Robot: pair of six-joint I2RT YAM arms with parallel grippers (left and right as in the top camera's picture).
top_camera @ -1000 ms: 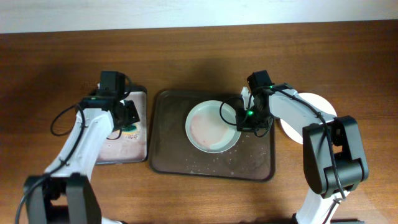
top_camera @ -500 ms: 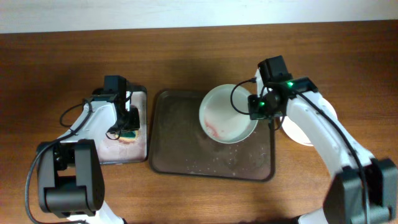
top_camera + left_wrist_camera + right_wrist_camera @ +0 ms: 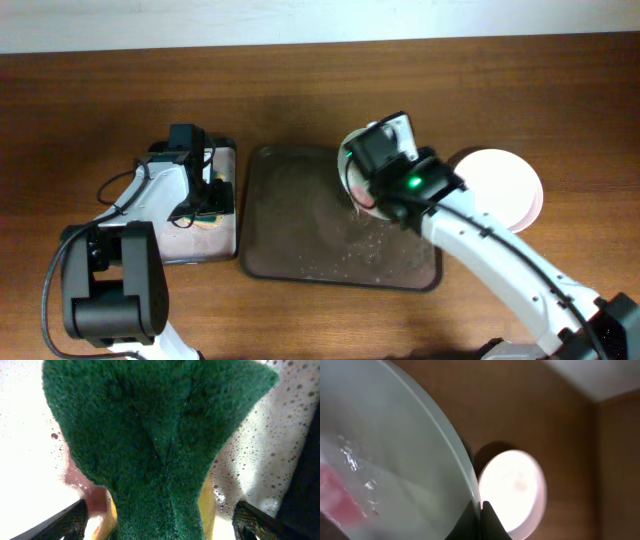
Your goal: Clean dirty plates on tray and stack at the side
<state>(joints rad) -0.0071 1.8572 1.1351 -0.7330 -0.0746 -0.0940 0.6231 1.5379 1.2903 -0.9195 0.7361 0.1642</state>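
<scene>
The sponge's folded middle (image 3: 208,215) (image 3: 161,508) is between my open fingers, one on each side. My left gripper should close now. Closing now would hold the sponge.
My right gripper (image 3: 375,178) (image 3: 481,516) is shut on the rim of a faintly greenish plate (image 3: 395,460) and holds it tilted above the right end of the dark brown tray (image 3: 290,235). Red smear and water drops show on the plate's face at lower left in the right wrist view. In the overhead view only its left rim (image 3: 349,165) shows under the wrist. A white plate (image 3: 500,185) (image 3: 512,491) rests on the table right of the tray. My left gripper (image 3: 207,208) (image 3: 160,522) stands open astride a green and yellow sponge (image 3: 155,435).
The sponge lies in a small black tray (image 3: 185,245) with a pale, soapy, pink-stained inside, left of the brown tray. Crumbs and droplets speckle the brown tray's floor (image 3: 340,260). Bare wooden table (image 3: 300,80) runs along the back.
The right gripper has lifted the plate off the tray and tipped it up, swinging right. The left gripper has opened around the sponge.
</scene>
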